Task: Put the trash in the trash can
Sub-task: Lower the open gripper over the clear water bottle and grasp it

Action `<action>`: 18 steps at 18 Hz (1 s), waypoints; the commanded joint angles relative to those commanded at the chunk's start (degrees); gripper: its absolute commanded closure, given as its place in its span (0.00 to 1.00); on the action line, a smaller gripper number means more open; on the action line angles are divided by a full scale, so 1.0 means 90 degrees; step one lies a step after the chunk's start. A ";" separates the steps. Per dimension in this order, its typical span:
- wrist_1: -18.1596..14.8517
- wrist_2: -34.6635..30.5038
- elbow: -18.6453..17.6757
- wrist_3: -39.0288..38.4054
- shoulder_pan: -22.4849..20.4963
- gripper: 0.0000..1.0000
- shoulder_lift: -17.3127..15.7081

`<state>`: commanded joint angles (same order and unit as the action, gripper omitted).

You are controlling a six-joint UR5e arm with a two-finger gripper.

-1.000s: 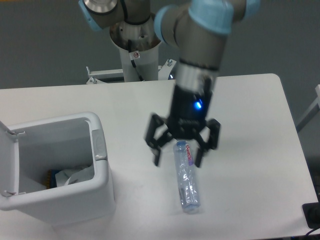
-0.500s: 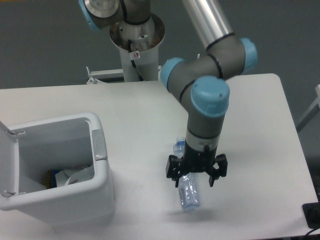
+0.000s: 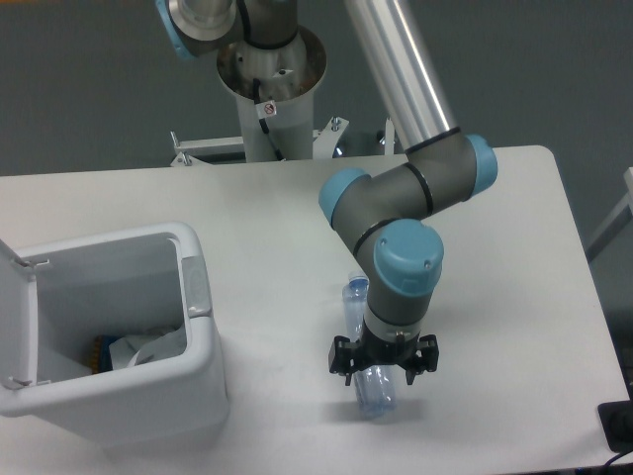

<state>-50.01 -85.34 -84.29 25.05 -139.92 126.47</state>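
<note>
My gripper should next grab the clear plastic bottle by its middle (image 3: 371, 343), so the bottle can then go in the trash can.
A clear plastic bottle (image 3: 374, 392) lies on the white table (image 3: 495, 247), cap end (image 3: 354, 292) pointing away from the camera. My gripper (image 3: 382, 366) points straight down over the bottle's middle, low and close to it. It is open, with one finger on each side of the bottle. The wrist hides the bottle's label. At the left stands the white trash can (image 3: 148, 396), its lid (image 3: 15, 317) swung open to the left. A crumpled white bag (image 3: 148, 346) lies inside it.
The robot's base column (image 3: 269, 109) rises at the table's back edge. The table's front edge runs just below the bottle. A dark object (image 3: 618, 426) shows at the lower right corner, off the table.
My gripper came down over the bottle and moved along it toward its bottom end, now sitting lower with its fingers straddling it. The bottle and trash can stayed put.
</note>
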 joint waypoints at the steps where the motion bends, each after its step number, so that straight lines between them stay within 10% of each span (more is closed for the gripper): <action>1: 0.0029 -0.0010 -0.0010 -0.0010 0.0010 0.00 0.0058; 6: 0.0069 -0.0020 -0.0019 0.0000 0.0078 0.00 0.0244; 11: 0.0078 -0.0166 -0.0029 0.0000 0.0098 0.41 0.0244; 18: 0.0068 -0.0156 0.0019 0.0000 0.0098 0.45 0.0176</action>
<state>-49.39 -86.75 -84.11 25.05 -139.04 128.06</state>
